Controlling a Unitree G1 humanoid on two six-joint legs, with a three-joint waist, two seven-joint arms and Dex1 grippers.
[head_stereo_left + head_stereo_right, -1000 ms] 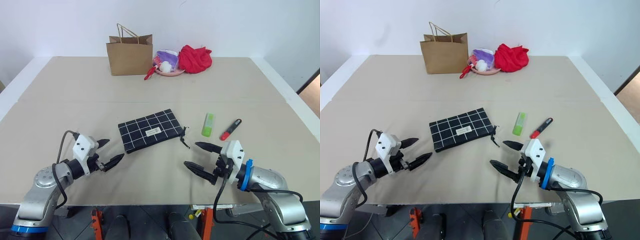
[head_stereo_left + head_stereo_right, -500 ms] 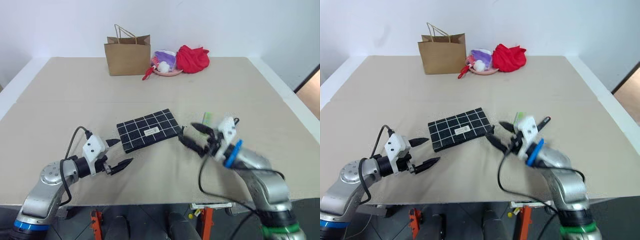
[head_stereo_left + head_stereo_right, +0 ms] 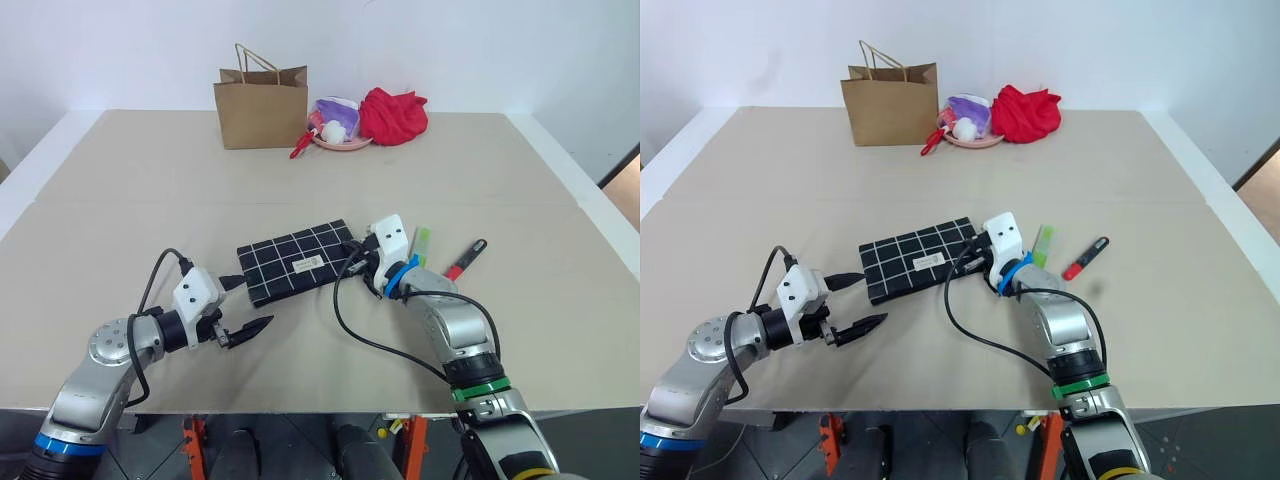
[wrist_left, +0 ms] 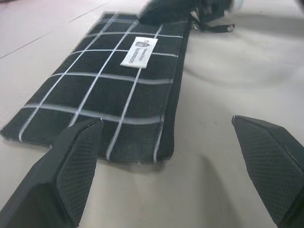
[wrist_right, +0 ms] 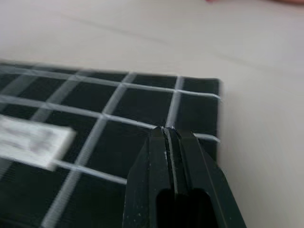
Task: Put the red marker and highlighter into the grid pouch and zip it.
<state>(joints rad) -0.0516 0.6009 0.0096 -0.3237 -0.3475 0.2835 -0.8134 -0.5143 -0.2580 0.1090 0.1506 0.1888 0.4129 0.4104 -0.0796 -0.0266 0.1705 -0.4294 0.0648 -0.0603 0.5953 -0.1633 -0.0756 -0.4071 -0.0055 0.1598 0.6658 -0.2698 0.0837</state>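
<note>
My left gripper pinches the grid pouch [image 4: 114,85] by its zipper edge [image 4: 175,102] next, the thin side facing open table, since the pouch lies flat on the tabletop.
The grid pouch [image 3: 295,262], black with white lines and a small label, lies flat mid-table. My right gripper [image 3: 352,254] is shut with its tips over the pouch's right end [image 5: 95,104]; nothing shows between the fingers [image 5: 187,156]. The lime-green highlighter [image 3: 421,243] lies just right of that wrist, and the red marker [image 3: 464,258] with its black cap further right. My left gripper [image 3: 255,302] hovers open just off the pouch's near left corner. In the left wrist view its fingers [image 4: 71,166] stand wide apart before the pouch [image 4: 114,85].
A brown paper bag [image 3: 260,105] stands at the back of the table. Beside it are a pink plate [image 3: 338,143] with small items and a red cloth [image 3: 392,115]. The table's front edge runs beneath both arms.
My right gripper has swung forward and left from the table's front to the pouch's right end, closing from wide open to shut. The left gripper has edged slightly right and stays open.
</note>
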